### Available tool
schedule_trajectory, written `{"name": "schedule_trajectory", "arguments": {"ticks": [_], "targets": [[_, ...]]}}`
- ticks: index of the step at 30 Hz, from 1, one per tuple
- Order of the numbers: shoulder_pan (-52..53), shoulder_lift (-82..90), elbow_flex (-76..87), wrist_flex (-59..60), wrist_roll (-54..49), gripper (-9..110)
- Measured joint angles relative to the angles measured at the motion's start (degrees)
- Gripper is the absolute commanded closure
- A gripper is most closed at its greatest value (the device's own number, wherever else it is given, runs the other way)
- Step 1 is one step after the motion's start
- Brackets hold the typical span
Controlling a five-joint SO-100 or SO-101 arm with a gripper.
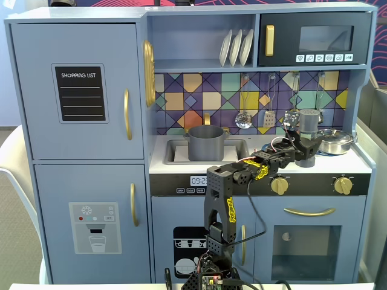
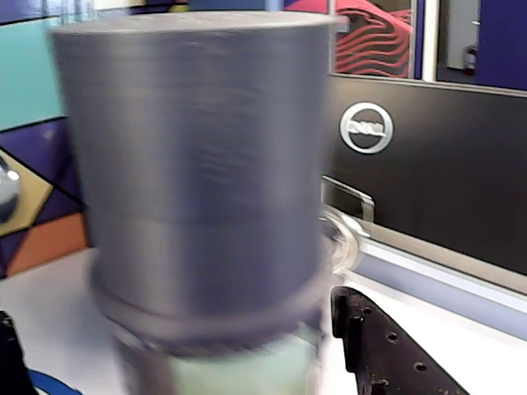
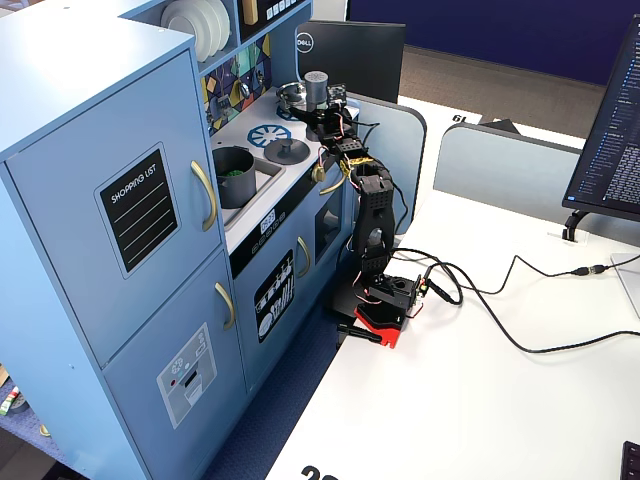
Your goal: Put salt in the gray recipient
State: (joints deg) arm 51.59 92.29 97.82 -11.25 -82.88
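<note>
The salt has to go in the gray recipient (image 1: 206,144). My gripper needs to grab the salt shaker by its lower body (image 1: 306,162) next.
The salt (image 1: 309,121) is a tall dark-gray shaker with a pale green label, standing at the right of the toy kitchen counter. In the wrist view it fills the frame, blurred (image 2: 198,164), and it also shows in the other fixed view (image 3: 317,85). My gripper (image 1: 305,154) reaches over the counter, and its jaws stand open on either side of the shaker's lower body (image 2: 173,317), with a gap on the left. The right finger (image 2: 370,346) is close to the shaker. The gray recipient (image 1: 206,144) stands in the sink at the left, apart from the gripper (image 3: 233,170).
A shiny steel pan (image 1: 335,140) sits just right of the shaker. A flat gray knobbed lid (image 3: 287,150) lies on the hob. Utensils (image 1: 243,119) hang on the tiled back wall. A Dell monitor (image 2: 366,127) stands behind the kitchen's side wall.
</note>
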Motion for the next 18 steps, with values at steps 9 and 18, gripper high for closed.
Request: {"name": "schedule_trajectory", "arguments": {"ticks": [9,18], "targets": [[-1.0,-3.2,-5.3,0.2,-6.1,101],[-1.8,5.4,-5.3,7.5,1.5,101]]}}
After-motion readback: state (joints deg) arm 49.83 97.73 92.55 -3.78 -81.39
